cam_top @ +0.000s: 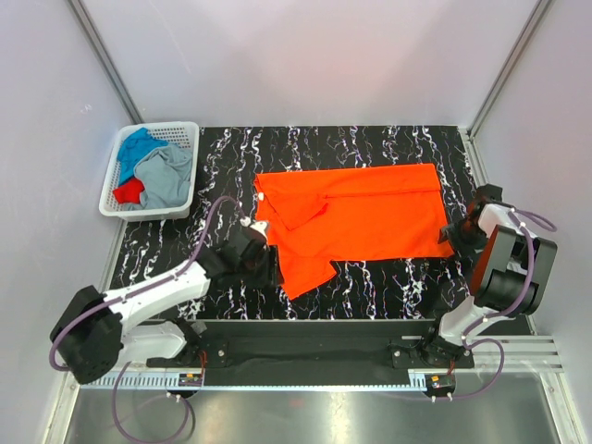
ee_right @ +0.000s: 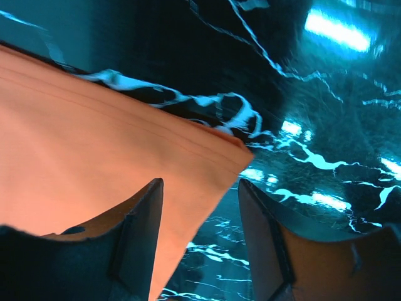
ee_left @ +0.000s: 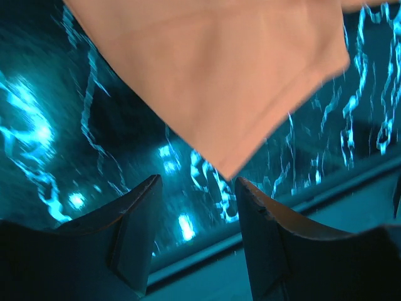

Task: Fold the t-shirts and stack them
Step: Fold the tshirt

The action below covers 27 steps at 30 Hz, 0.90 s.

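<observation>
My right gripper is to grab the orange t-shirt (cam_top: 356,217) next by its near hem corner (cam_top: 448,251), so that the t-shirt's near side can fold over its body.
A bright orange t-shirt (cam_top: 356,217) lies spread flat on the black marbled table (cam_top: 370,287), with one sleeve folded in at its left. My left gripper (cam_top: 268,248) is at the shirt's near left edge. In the left wrist view it (ee_left: 197,182) is open, and a corner of the orange cloth (ee_left: 219,81) ends just ahead of the gap, apart from both fingers. My right gripper (cam_top: 450,231) is at the shirt's right hem. Its jaws (ee_right: 200,183) stand open over the orange corner (ee_right: 94,163), which lies flat on the table beneath them.
A white lattice basket (cam_top: 176,129) stands at the back left of the table and holds a blue shirt (cam_top: 139,145), a grey shirt (cam_top: 168,176) and a red one (cam_top: 129,191). Pale walls close in the table at the back and on both sides.
</observation>
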Motion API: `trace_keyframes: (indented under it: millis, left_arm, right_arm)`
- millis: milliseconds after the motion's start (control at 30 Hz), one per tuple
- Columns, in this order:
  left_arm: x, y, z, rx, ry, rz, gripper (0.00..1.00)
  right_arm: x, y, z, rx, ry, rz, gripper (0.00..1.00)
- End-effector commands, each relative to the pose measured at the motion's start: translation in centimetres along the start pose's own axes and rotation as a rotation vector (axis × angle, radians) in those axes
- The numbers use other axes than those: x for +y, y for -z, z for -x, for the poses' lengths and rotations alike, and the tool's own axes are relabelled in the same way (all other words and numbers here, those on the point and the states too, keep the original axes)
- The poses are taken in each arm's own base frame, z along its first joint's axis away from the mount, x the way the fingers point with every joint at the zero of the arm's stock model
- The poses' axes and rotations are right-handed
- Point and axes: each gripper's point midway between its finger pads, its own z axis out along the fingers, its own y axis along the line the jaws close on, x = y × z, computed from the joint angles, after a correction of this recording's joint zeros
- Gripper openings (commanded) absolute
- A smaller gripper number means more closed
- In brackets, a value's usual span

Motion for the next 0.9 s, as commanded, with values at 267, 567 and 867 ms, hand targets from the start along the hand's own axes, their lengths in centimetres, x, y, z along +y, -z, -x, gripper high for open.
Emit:
trace_keyframes:
  millis: [267, 567, 867]
  left_arm:
    - [-2.6, -0.5, -2.3, -0.061, 0.000, -0.015, 0.55]
    - [-4.5, -2.6, -2.9, -0.091, -0.016, 0.043, 0.58]
    - [-6.3, -2.1, -3.3, -0.115, -0.254, 0.088, 0.58]
  right_arm:
    - [0.6, 0.7, 0.3, -0.044, -0.017, 0.063, 0.57]
    - [-0.6, 0.6, -0.4, -0.029, -0.033, 0.018, 0.59]
    - [-2.6, -1.9, -1.3, 0.000, -0.081, -0.099, 0.57]
